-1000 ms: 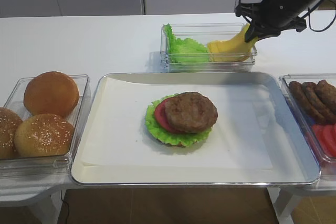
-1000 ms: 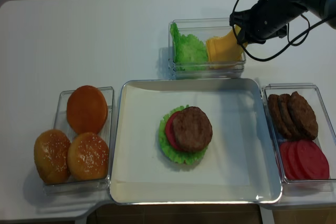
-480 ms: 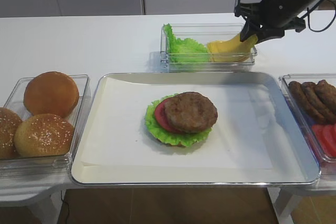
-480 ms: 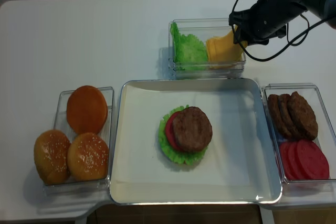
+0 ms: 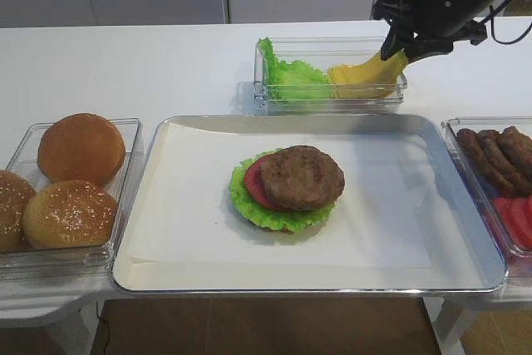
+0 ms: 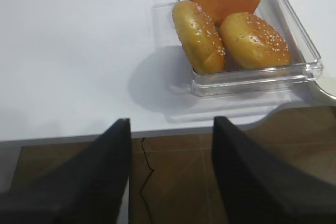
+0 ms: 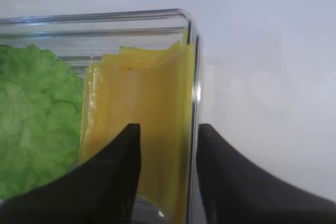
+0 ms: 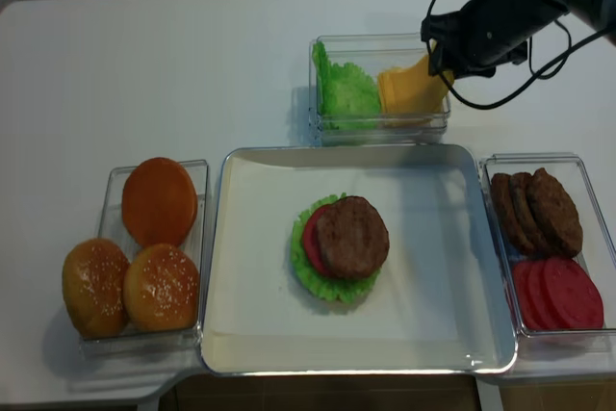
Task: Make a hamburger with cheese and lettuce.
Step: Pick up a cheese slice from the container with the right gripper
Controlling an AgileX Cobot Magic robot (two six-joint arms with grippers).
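Note:
The cheese pile's other side is crowded by lettuce (image 8: pixel 350 93), so my right gripper should next grab the cheese slice by its raised edge along the bin's side for the hamburger.
The hamburger (image 5: pixel 291 182) (image 8: pixel 346 243), a brown patty on a tomato slice and green leaf, lies in the middle of the paper-lined metal tray (image 5: pixel 307 287). Loose lettuce (image 5: pixel 287 76) (image 7: pixel 31 114) fills the left half of a clear bin (image 8: pixel 380 130) behind the tray. No single cheese slice shows apart from the curled pile of yellow slices (image 7: pixel 142 103) (image 8: pixel 404 89) leaning on the bin's right wall. My right gripper (image 7: pixel 168 135) (image 5: pixel 397 46) is open and astride that wall, one finger over the pile and one outside. Open and empty, my left gripper (image 6: pixel 171 129) hangs past the table's front edge.
A clear bin with three buns (image 5: pixel 71 180) (image 6: pixel 231 19) stands left of the tray. At the right, another bin holds brown patties (image 8: pixel 534 209) and tomato slices (image 8: pixel 558 294). The right arm's black cables loop above the back right corner.
My right gripper's jaws have opened over the yellow pile and the gripper has risen slightly. The upturned yellow slice still leans on the bin wall. Nothing else has moved.

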